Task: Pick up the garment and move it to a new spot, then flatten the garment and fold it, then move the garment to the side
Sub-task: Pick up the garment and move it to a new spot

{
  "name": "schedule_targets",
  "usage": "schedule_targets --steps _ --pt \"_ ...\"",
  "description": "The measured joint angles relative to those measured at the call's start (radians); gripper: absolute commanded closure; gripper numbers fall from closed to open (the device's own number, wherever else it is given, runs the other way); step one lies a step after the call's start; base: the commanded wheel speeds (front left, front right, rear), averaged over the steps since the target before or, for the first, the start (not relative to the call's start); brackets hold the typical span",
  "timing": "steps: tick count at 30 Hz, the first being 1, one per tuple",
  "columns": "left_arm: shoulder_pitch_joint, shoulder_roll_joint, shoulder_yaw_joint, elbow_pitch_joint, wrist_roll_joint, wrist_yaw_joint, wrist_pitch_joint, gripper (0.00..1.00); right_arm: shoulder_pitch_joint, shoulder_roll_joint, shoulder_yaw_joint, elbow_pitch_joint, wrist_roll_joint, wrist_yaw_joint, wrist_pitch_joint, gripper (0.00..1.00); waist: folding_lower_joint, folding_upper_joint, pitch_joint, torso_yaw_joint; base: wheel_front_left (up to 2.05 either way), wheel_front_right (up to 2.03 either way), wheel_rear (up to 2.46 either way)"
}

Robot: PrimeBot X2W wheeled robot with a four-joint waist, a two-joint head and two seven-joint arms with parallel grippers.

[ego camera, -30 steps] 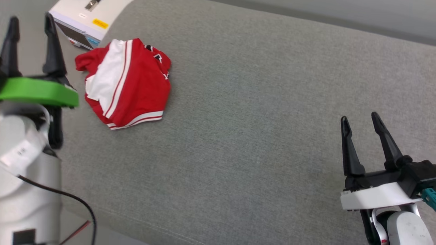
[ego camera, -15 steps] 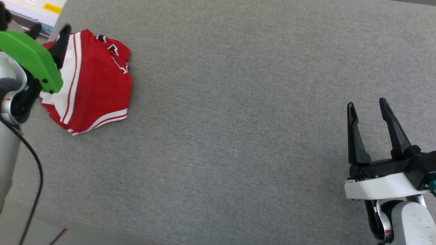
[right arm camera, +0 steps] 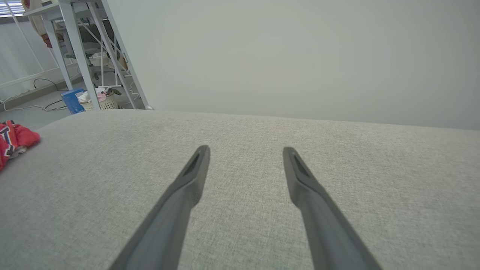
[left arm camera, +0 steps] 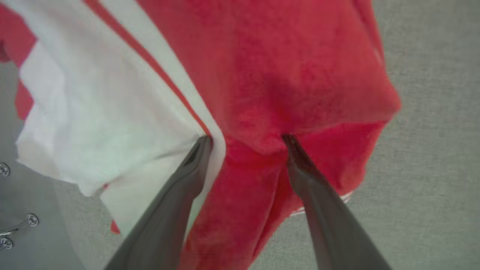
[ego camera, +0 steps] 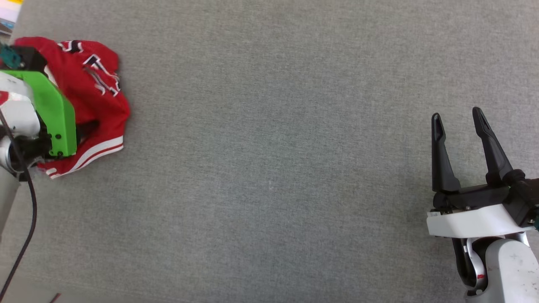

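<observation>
My left gripper is going to pinch that raised red fold (left arm camera: 255, 155) next to pick up the garment. The fold is bunched up beside the flat white panel (left arm camera: 108, 121).
The garment (ego camera: 97, 84), a crumpled red shirt with white sleeve panels and white lettering, lies on the grey cushion (ego camera: 273, 147) at the far left. My left arm's green wrist mount (ego camera: 54, 118) hangs right over it. In the left wrist view my left gripper (left arm camera: 247, 138) is open, one fingertip on the white sleeve, the other sunk in a red fold of the garment (left arm camera: 300, 75). Nothing is pinched between them. My right gripper (ego camera: 457, 113) stands open and empty at the lower right, far from the shirt. From the right gripper (right arm camera: 244, 149), the garment (right arm camera: 15, 138) is a small red heap at the left edge.
A white box corner (ego camera: 6, 17) sits just past the cushion's top left. A black cable (ego camera: 25, 227) hangs from my left arm. Beyond the cushion stand a white metal frame (right arm camera: 75, 48), a basket (right arm camera: 99, 101) and a blue box (right arm camera: 71, 100).
The head camera has swung, shifting the whole picture left. My left gripper has turned down from beside the garment onto it, its tips now in the cloth. The right gripper stays open.
</observation>
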Motion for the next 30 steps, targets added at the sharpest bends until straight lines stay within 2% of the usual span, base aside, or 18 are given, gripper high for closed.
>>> schedule_targets --steps 5,11,12,20,30 --pt "-0.026 -0.036 -0.032 0.081 -0.002 0.000 0.012 0.00 -0.014 0.000 0.000 -0.001 0.000 0.000 0.000 0.00 -0.0001 0.0001 0.033 -0.019 0.00 0.00 0.00" --pt "-0.065 -0.042 -0.067 0.140 -0.003 0.000 0.019 0.00 -0.021 0.000 0.000 0.002 0.001 0.000 0.000 0.00 -0.0001 0.0002 0.053 -0.038 0.00 0.00 0.00" --pt "-0.070 -0.041 -0.073 0.142 -0.004 0.000 0.018 1.00 -0.021 0.000 -0.002 0.004 0.001 0.000 0.000 0.00 -0.0001 0.0002 0.051 -0.039 0.00 0.00 0.00" --pt "-0.075 -0.033 -0.135 0.121 0.002 0.000 -0.113 1.00 -0.020 0.000 -0.009 0.016 0.022 0.000 0.000 0.00 0.0000 0.0000 -0.003 -0.029 0.00 0.00 0.00" --pt "-0.179 0.021 -0.226 -0.088 0.042 0.000 -0.239 1.00 0.010 0.000 -0.021 0.031 0.072 0.000 0.000 0.00 0.0000 0.0000 -0.105 -0.007 0.00 0.00 0.00"
